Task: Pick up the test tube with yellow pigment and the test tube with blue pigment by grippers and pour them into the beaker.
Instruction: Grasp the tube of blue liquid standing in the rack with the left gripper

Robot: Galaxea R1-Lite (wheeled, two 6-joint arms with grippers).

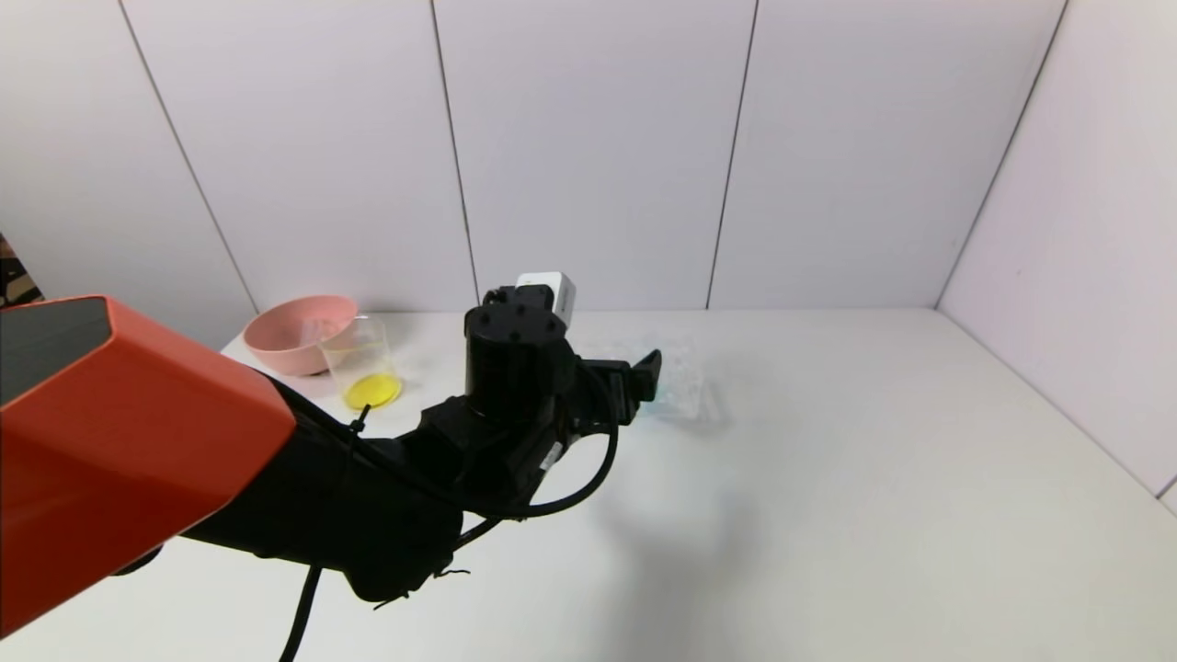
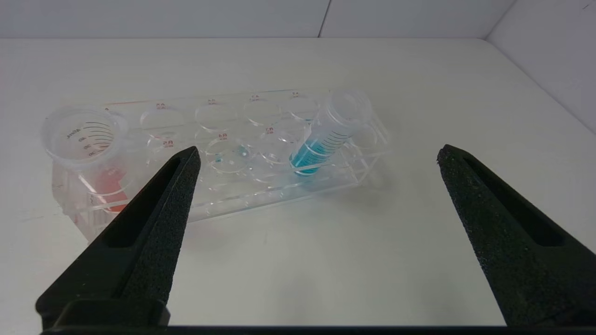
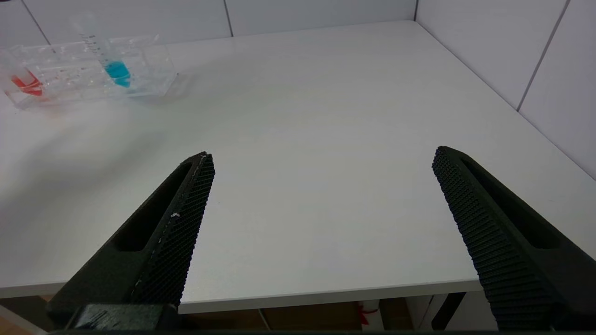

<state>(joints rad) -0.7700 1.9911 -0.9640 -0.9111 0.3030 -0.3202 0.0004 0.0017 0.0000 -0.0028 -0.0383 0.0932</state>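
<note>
My left gripper grabs the blue test tube by its upper body below the test tube's opening [image 2: 338, 123] next, to pour, since the rack surrounds the tube's blue-filled bottom.
The test tube with blue pigment [image 2: 326, 139] leans in a clear rack [image 2: 242, 186] on the white table. My left gripper [image 2: 319, 151] hovers open just in front of the rack, with the blue tube framed between its fingers but apart from them. In the head view the left arm reaches across to the rack [image 1: 685, 386]. The beaker [image 1: 360, 363] stands at the back left with yellow liquid at its bottom. The test tube with yellow pigment is out of view. My right gripper [image 3: 323, 153] is open and empty above the table's near edge, far from the blue tube [image 3: 116, 70].
A pink bowl [image 1: 299, 333] sits right behind the beaker. A tube with red-orange colour [image 2: 95, 158] stands at the rack's other end. White walls close the table at the back and on the right.
</note>
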